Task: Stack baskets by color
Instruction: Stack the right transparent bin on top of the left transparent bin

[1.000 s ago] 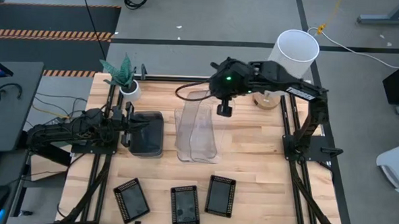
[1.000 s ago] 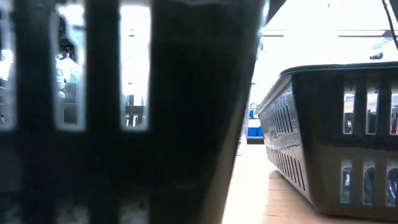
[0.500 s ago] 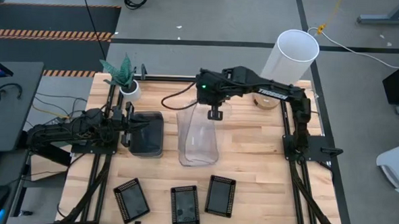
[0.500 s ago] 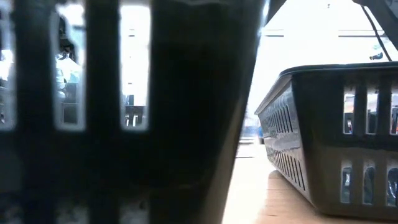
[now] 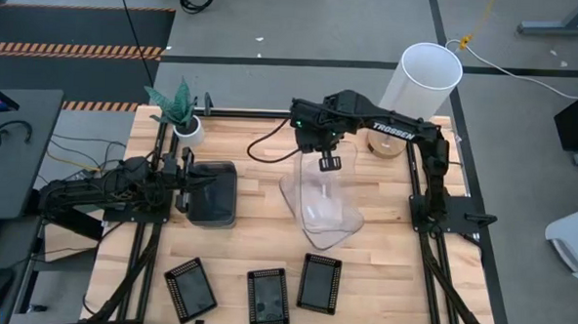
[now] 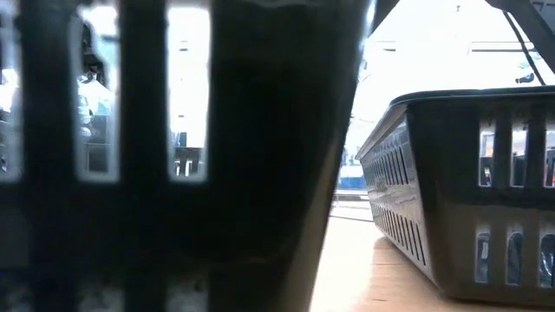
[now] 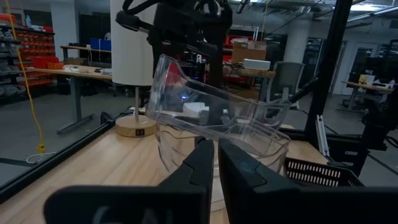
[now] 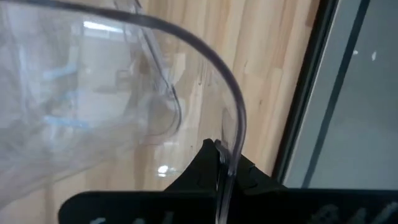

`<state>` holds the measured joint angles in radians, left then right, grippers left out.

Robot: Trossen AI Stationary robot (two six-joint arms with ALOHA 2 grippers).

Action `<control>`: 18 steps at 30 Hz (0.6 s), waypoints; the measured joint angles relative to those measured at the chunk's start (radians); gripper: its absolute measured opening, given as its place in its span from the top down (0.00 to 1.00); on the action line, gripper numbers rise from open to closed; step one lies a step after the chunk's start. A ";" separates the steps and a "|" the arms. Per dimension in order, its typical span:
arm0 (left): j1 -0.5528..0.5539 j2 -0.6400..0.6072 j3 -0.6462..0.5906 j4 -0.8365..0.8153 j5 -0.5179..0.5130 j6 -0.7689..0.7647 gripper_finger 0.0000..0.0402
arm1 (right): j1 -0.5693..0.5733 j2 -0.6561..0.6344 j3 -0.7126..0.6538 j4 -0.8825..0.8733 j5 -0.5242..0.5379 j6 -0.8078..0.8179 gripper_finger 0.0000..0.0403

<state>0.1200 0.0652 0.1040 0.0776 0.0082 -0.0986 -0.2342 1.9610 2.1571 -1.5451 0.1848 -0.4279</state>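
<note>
I need to lower the held clear basket's raised end (image 5: 318, 163) before my right gripper lets go of it. That end is still tilted above the rim of the basket beneath it.
My right gripper (image 5: 328, 164) hangs over the table's middle, shut on a clear basket (image 5: 321, 207). The basket also shows in the left wrist view (image 7: 211, 115); whether it is one basket or several nested ones I cannot tell. At the left, dark grey baskets (image 5: 212, 191) stand stacked on the table. My left gripper (image 5: 183, 184) waits level just beside them, its fingers (image 7: 202, 165) shut and empty. Three black mesh trays (image 5: 191, 288) (image 5: 267, 298) (image 5: 319, 282) lie along the near edge. My right gripper pinches the clear basket's rim (image 8: 233, 140) at its far short end, one finger on each side of the wall. The fingers come steeply from above. The basket slants down from that raised end (image 7: 166, 65) toward the near right. Whether its low end touches the table, I cannot tell.
A tall white cylinder (image 5: 427, 78) and a round wooden piece (image 5: 383, 142) stand at the far right, a potted plant (image 5: 181, 110) at the far left. Black slotted walls (image 6: 173, 156) (image 6: 468, 199) fill the low view. Bare wood lies between the clear basket and the trays.
My right gripper has swung a little toward the table's left, then back right. It has sunk and tipped steeply downward, staying shut. The clear basket has shifted toward the right and turned, so its near end now points toward the near right.
</note>
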 joint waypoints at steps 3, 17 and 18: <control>0.000 0.000 0.000 0.000 0.000 0.000 0.91 | -0.002 0.000 0.000 0.003 0.000 -0.090 1.00; 0.000 0.000 0.000 0.000 0.000 0.000 0.93 | 0.064 -0.007 -0.002 -0.024 0.061 -0.398 1.00; 0.000 0.000 0.000 0.000 0.000 0.000 0.93 | 0.068 -0.006 -0.002 -0.028 0.051 -0.415 1.00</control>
<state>0.1202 0.0652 0.1040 0.0776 0.0082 -0.0986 -0.1664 1.9545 2.1551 -1.5732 0.2359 -0.8431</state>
